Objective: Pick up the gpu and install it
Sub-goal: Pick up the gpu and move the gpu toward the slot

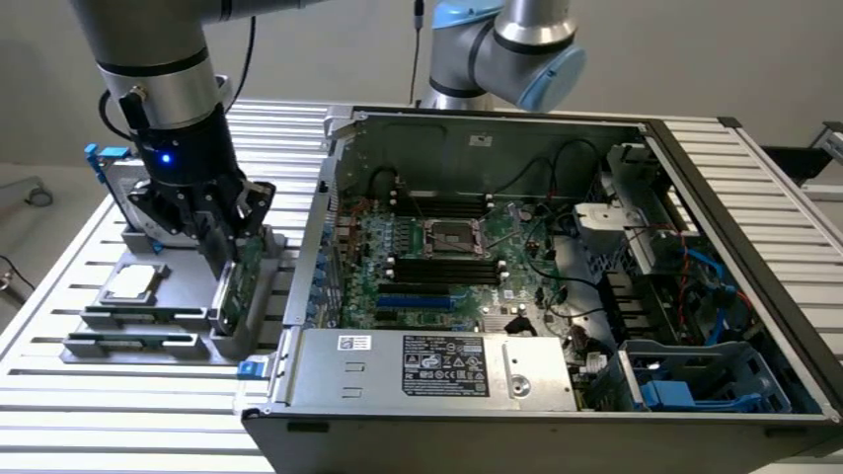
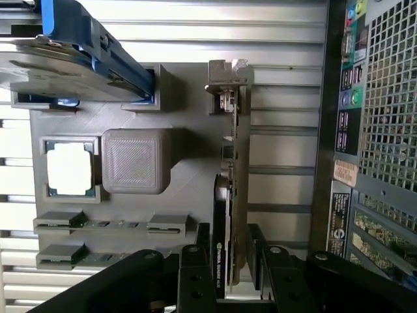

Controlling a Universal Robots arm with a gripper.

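Observation:
My gripper takes hold of the GPU across its exposed upper edge [image 1: 245, 259] next, to install it, since the grey holder's slot [image 1: 235, 342] encloses the GPU's lower edge.
The gpu [image 1: 241, 286] stands on edge in a slot of the grey holder [image 1: 244, 341] on the exterior view's left, beside the open computer case [image 1: 737, 247]. In the wrist view the gpu [image 2: 233, 156] shows a black shroud on one face, a green board on the other and a silver bracket at the far end. My gripper [image 1: 232, 249] is lowered over its upper edge. The gripper [image 2: 229, 264] is open, one finger on each side of the card and close to its faces. The card still sits in its slot.
The grey holder [image 2: 189, 189] also carries a square silver CPU chip [image 2: 68, 168] and a hard drive with blue rails [image 2: 62, 62]. The case's rear wall [image 2: 374, 130] stands close beside the holder. Inside the case lies the motherboard [image 1: 441, 262], with a power supply [image 1: 435, 365] in front.

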